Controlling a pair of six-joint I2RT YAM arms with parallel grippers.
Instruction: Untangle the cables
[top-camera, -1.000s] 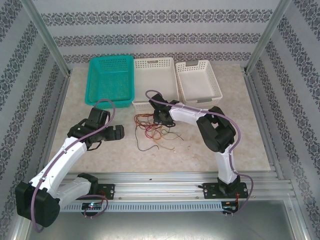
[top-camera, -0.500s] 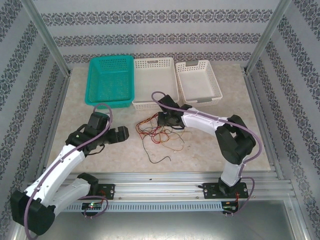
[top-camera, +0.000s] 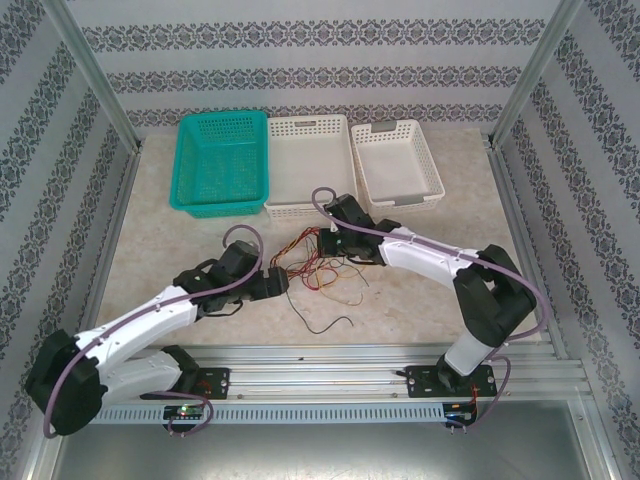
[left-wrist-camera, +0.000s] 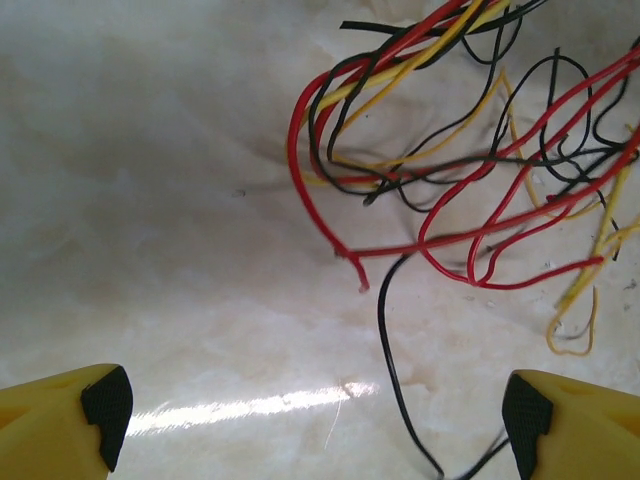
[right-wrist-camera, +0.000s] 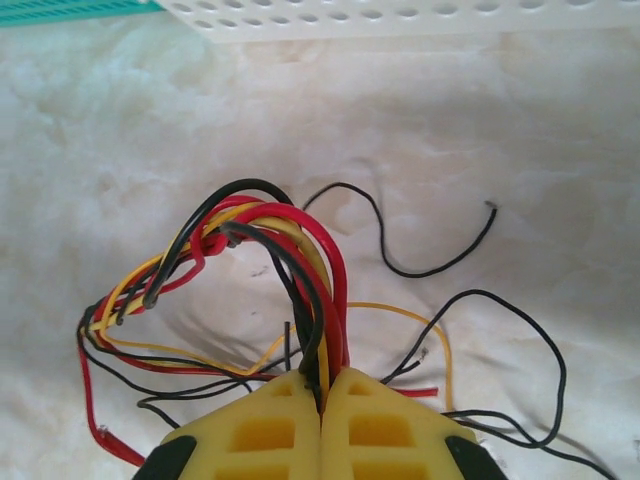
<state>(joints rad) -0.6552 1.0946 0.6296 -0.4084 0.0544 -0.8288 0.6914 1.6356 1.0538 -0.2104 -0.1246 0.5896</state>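
The loose wires should stay free to untangle, so I should next grab the cable bundle with my left gripper at its bend away from my right gripper.
The cables (top-camera: 316, 270) are a tangle of thin red, yellow and black wires on the pale table, in front of the baskets. My right gripper (top-camera: 327, 244) is at the tangle's far edge. In the right wrist view it (right-wrist-camera: 322, 384) is shut on a bundle of red, yellow and black cables (right-wrist-camera: 300, 235) that arches up from its tips. My left gripper (top-camera: 276, 284) is just left of the tangle, open. In the left wrist view it (left-wrist-camera: 315, 425) stands wide over bare table, and a loose black wire (left-wrist-camera: 384, 330) trails between the fingers (left-wrist-camera: 95, 415). The cables (left-wrist-camera: 460, 180) lie ahead of it.
A teal basket (top-camera: 222, 160) and two white baskets (top-camera: 310, 150) (top-camera: 397, 165) stand in a row at the back of the table. The white basket's rim (right-wrist-camera: 400, 15) is close ahead of my right gripper. A metal rail (top-camera: 330, 360) bounds the near edge.
My left gripper has moved right, up to the tangle's left edge, still open. My right gripper has risen, still shut on the bundle, and the loose wires have shifted.
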